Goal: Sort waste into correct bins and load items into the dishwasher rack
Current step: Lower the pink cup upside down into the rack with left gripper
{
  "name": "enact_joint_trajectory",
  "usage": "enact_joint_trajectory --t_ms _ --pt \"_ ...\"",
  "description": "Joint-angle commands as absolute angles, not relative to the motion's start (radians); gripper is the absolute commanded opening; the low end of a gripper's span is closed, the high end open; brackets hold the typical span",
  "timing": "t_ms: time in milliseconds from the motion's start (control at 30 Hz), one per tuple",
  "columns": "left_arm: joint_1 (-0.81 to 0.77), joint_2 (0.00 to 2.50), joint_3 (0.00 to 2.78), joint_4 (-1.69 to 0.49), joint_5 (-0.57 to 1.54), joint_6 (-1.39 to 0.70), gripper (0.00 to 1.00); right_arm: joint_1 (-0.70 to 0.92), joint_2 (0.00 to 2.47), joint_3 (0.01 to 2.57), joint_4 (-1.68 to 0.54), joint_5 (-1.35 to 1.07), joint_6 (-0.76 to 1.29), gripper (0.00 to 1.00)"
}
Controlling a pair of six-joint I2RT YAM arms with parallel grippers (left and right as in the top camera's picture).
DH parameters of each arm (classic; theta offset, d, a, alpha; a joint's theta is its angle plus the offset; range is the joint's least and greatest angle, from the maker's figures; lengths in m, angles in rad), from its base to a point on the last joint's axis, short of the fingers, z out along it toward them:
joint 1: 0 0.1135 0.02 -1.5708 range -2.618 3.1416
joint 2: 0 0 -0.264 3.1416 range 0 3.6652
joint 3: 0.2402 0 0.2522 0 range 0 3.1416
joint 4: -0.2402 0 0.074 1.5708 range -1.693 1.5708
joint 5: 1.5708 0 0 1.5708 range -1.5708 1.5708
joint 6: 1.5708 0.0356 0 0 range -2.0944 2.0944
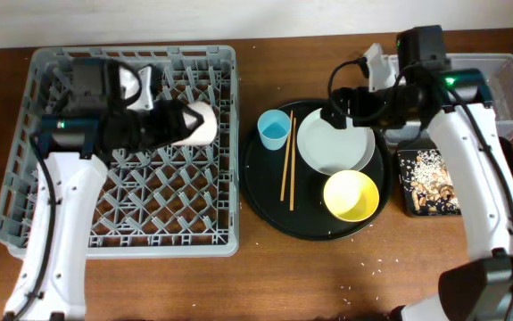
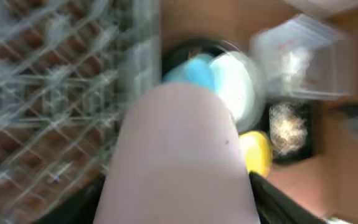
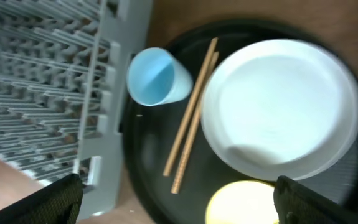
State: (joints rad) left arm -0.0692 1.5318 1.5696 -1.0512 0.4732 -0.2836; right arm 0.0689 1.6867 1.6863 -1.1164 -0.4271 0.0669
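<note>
My right gripper grabs the light-blue cup by its open rim (image 1: 274, 125) (image 3: 154, 78) next, leaving the cup's body free to hand to my left gripper.
My left gripper (image 1: 177, 125) is shut on the pink-white cup (image 1: 201, 123) and holds it on its side over the grey dishwasher rack (image 1: 122, 205). The cup fills the left wrist view (image 2: 179, 155). My right gripper (image 1: 341, 109) is open and empty above the white plate (image 1: 336, 147). In the right wrist view its fingers (image 3: 179, 202) are spread wide over the chopsticks (image 3: 191, 118), between the light-blue cup (image 3: 157, 78), the plate (image 3: 281, 106) and the yellow bowl (image 3: 241, 205). The shallow black tray (image 1: 428, 183) holds food scraps. The clear tub (image 1: 506, 85) is behind it.
The light-blue cup (image 1: 274, 129), chopsticks (image 1: 288, 165) and yellow bowl (image 1: 351, 195) lie with the plate on a large round black tray (image 1: 265, 201) right of the rack. Crumbs dot the wooden table (image 1: 363, 267) in front. Something white shows blurred in the tub (image 2: 303, 56).
</note>
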Motion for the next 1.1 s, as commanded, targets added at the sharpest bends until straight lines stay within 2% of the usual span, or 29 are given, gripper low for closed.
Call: enact_joint_trajectory --t_ms 0,133,300,500,767,1000,1033,1067 --pt "-0.175 1.524 1.696 -1.245 0.064 -0.140 0.45 0.072 1.684 1.700 -1.128 -0.366 0.023 0.99" --pt "-0.317 1.548 1.683 -1.363 -0.066 -0.140 0.46 0.072 1.684 1.700 -1.134 -0.370 0.022 0.99" --pt "-0.403 1.696 1.681 -1.422 -0.068 -0.140 0.45 0.072 1.684 1.700 -1.146 -0.369 0.022 0.98" --pt "-0.432 1.816 1.681 -1.477 -0.041 -0.139 0.45 0.072 1.684 1.700 -1.156 -0.369 0.022 0.98" --pt "-0.438 1.836 1.664 -1.496 -0.041 -0.141 0.45 0.072 1.684 1.700 -1.156 -0.369 0.022 0.98" --pt "-0.438 1.836 1.555 -1.349 -0.041 -0.144 0.45 0.072 1.684 1.700 -1.156 -0.369 0.022 0.99" --pt "-0.438 1.836 1.538 -1.318 -0.041 -0.144 0.49 0.072 1.685 1.700 -1.156 -0.369 0.022 0.98" --pt "-0.438 1.836 1.531 -1.307 -0.041 -0.144 0.62 0.072 1.685 1.700 -1.156 -0.370 0.023 0.99"
